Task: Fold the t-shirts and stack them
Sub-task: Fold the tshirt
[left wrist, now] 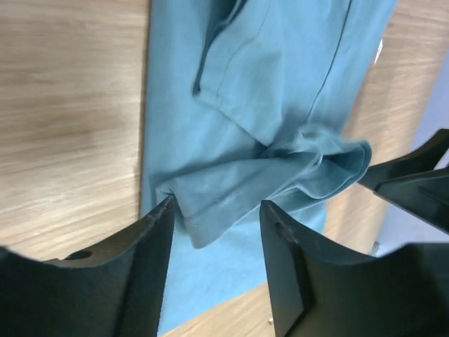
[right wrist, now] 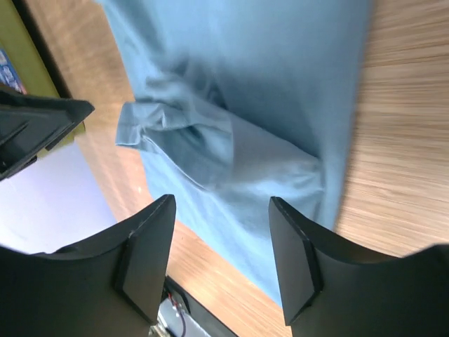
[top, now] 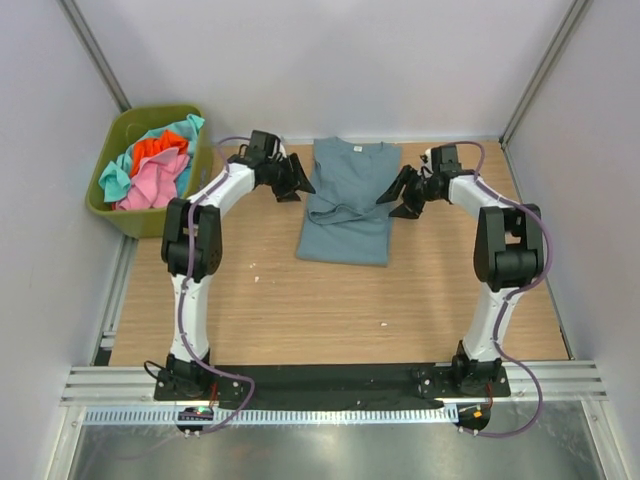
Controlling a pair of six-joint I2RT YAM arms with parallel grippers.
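Observation:
The robot will draw the slate-blue t-shirt [top: 347,200] smooth and fold it toward the collar, so its right gripper will next grab the t-shirt by the near-end corner on the right gripper's side.
The slate-blue t-shirt [top: 347,200] lies flat on the wooden table, its sides folded in and both sleeves bunched across its middle. It also shows in the left wrist view [left wrist: 280,105] and the right wrist view [right wrist: 266,84]. My left gripper [top: 299,186] hovers open and empty just left of the shirt, above its left edge [left wrist: 216,210]. My right gripper [top: 395,200] hovers open and empty just right of it [right wrist: 221,210]. Pink [top: 152,185], orange-red [top: 160,152] and turquoise [top: 185,128] shirts lie crumpled in the bin.
The olive-green plastic bin [top: 118,215] stands at the table's far left corner. Grey walls close in the back and both sides. A black base rail [top: 330,378] runs along the near edge.

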